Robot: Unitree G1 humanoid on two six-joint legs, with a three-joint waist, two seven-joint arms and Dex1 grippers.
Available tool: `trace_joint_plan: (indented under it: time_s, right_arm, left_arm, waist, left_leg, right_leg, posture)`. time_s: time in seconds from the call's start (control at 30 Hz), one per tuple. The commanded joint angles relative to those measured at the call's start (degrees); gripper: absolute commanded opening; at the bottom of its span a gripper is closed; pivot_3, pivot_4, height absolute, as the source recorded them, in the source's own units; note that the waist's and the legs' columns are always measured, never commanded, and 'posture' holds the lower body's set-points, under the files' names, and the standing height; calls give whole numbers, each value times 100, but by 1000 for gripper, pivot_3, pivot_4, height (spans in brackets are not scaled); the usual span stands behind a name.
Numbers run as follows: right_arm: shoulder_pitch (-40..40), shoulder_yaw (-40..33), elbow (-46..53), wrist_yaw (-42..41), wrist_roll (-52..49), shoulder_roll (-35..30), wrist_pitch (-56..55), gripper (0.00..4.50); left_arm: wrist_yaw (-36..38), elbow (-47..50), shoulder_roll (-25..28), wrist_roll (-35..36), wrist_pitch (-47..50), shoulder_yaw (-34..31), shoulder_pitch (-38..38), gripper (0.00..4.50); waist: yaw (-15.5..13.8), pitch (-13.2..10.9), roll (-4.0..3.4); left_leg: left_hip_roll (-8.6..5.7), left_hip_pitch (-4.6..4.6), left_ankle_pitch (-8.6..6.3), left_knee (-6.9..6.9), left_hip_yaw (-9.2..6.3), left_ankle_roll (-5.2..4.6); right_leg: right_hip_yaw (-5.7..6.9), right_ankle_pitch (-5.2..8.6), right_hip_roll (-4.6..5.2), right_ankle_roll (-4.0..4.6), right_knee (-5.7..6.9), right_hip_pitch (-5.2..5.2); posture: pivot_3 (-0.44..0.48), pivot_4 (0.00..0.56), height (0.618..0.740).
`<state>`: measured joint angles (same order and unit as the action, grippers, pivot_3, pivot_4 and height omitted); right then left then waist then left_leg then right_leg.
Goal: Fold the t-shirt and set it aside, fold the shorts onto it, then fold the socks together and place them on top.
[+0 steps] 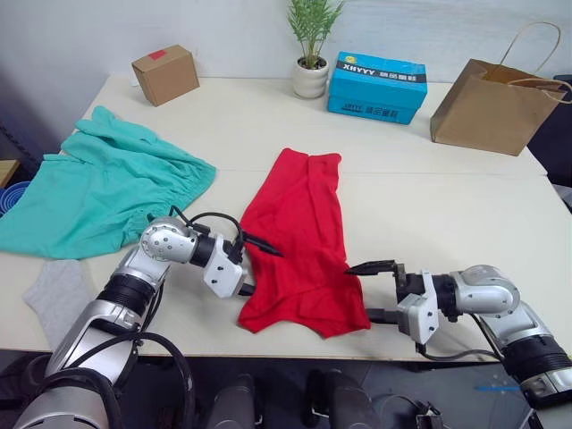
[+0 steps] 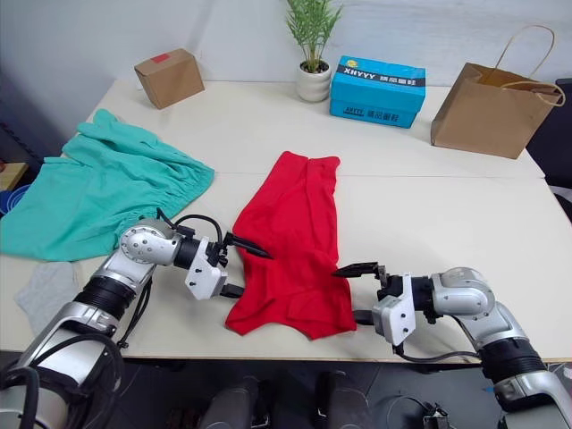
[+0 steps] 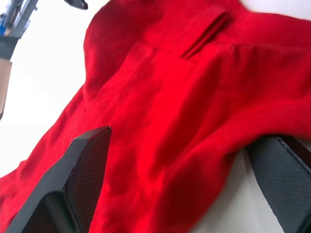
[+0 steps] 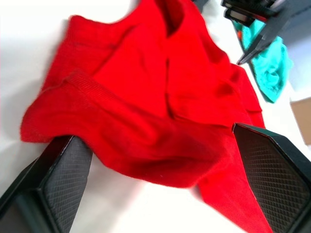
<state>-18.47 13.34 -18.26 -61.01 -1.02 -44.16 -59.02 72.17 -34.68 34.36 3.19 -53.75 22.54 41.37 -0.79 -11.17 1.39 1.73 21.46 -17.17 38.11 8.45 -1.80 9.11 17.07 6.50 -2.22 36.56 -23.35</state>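
Observation:
Next, my right gripper grabs that raised shoulder corner, since the t-shirt's bunched shoulder stands up at its near corner while the t-shirt's long strip lies flat.
The red t-shirt lies folded into a long strip in the middle of the table. At its near left edge my left gripper is open, one finger above the cloth and one below. The left wrist view has red cloth between the spread fingers. My right gripper is open at the shirt's near right corner, and a bunched shoulder of the t-shirt lies between its fingers. At the far left the teal shorts are spread out. A grey sock lies near the front left edge.
Along the back of the table stand a cardboard box, a potted plant, a blue carton and a brown paper bag. The table's front edge runs just below both grippers.

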Motion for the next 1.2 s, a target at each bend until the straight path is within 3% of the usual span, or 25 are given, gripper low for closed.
trace_joint_plan:
  time_s: [0.03,0.1,0.37,0.5,0.63,0.83,1.03,1.2]
  right_arm:
    - [58,147,-7,77,-30,-20,-88,4321]
    - [63,239,12,84,-52,11,-61,3924]
    - [198,437,383,36,-393,-147,212,1149]
    - [669,393,1307,-152,-1171,-495,1118,0]
    - [1353,143,2629,-357,-2256,-1171,2642,0]
    - [2335,-370,3765,-791,-2870,-2130,3948,0]
    - [2271,-1015,4047,-514,-2889,-1915,4449,0]
    - [2421,-1255,4150,-739,-2909,-1984,4972,0]
  left_arm:
    - [359,-2,-95,-24,83,311,-208,4300]
    - [468,19,-137,10,120,357,-230,3906]
    - [855,209,-53,273,410,308,-488,1312]
    - [912,1096,222,830,1386,66,-1039,48]
    - [905,2385,731,1355,2170,-179,-1905,13]
    - [487,3300,1041,1483,2595,-732,-2619,13]
    - [-209,4064,968,1759,3199,-1420,-2970,13]
    - [-154,4488,1217,1684,3442,-1609,-3538,13]
  waist:
    - [6,0,0]
    - [8,1,-1]
    - [3,1,-3]
    - [28,0,-5]
    - [88,-3,-12]
    - [17,-9,-23]
    - [-59,-11,-26]
    - [-57,-12,-27]
  left_leg:
    - [0,-1,0,0,-1,0]
    - [0,-3,0,1,-1,0]
    - [0,-3,-1,2,-3,-2]
    - [2,-2,-4,0,-5,-6]
    - [6,-2,-7,0,-12,-6]
    - [8,-8,-34,-1,-24,-28]
    - [8,-8,-47,2,-24,-38]
    - [7,-8,-42,-5,-20,-14]
  right_leg:
    - [0,0,0,0,0,2]
    - [0,0,0,0,0,4]
    - [1,0,0,0,-1,4]
    - [0,0,1,0,-4,4]
    - [-1,2,2,3,-3,5]
    - [3,4,5,7,-6,14]
    - [2,4,8,6,-13,18]
    - [3,5,7,5,-18,16]
  posture:
    - [0,150,740]
    - [0,150,740]
    - [0,150,740]
    - [0,150,740]
    - [0,150,740]
    - [0,150,740]
    - [0,150,740]
    - [0,150,740]
